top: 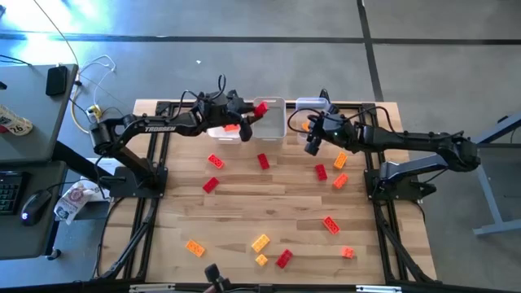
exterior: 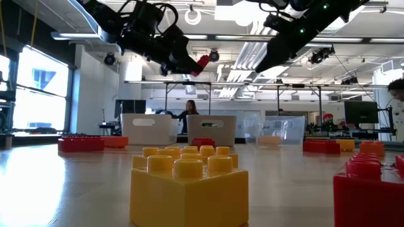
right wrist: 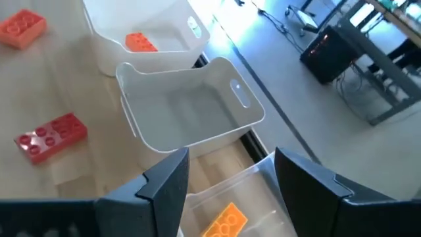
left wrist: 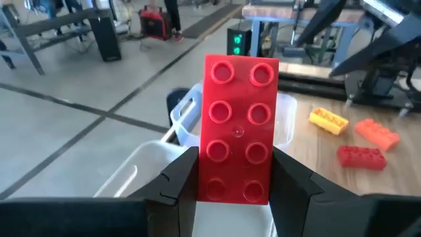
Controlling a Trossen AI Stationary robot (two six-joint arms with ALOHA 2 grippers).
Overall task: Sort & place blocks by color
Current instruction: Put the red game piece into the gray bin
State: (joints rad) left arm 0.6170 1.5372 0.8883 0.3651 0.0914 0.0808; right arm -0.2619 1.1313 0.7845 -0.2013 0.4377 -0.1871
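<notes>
I should keep holding the block with my left gripper and lower it about 8 cm first, then let go. The red block [left wrist: 237, 128] is hanging high above the gray bin's rim [left wrist: 132, 162], so it would drop if I opened my gripper now.
My left gripper [top: 257, 111] is shut on a red studded block [left wrist: 237, 125] and hovers high over the bins, near the gray middle bin [top: 275, 119]. The left bin [top: 228, 133] holds an orange block [right wrist: 139, 43]. My right gripper [right wrist: 230, 172] is open and empty above the clear right bin [top: 313, 105], in which an orange-yellow block [right wrist: 223, 221] lies. Several red, orange and yellow blocks lie flat on the table, among them a red one [top: 263, 161] and a yellow one [top: 260, 242]. My left gripper pinches the red block between its two fingers [left wrist: 177, 181], one on each long side, near the end closest to the wrist [left wrist: 233, 187]. The block's far end sticks out past the fingertips. It is lifted clear, well above the bins [exterior: 202, 63].
The three bins stand in a row at the table's far edge [exterior: 211, 129]. Loose blocks are scattered over the middle and near part of the table [top: 330, 225]. A big yellow block [exterior: 189, 189] sits right before the low camera. People show in the room behind.
</notes>
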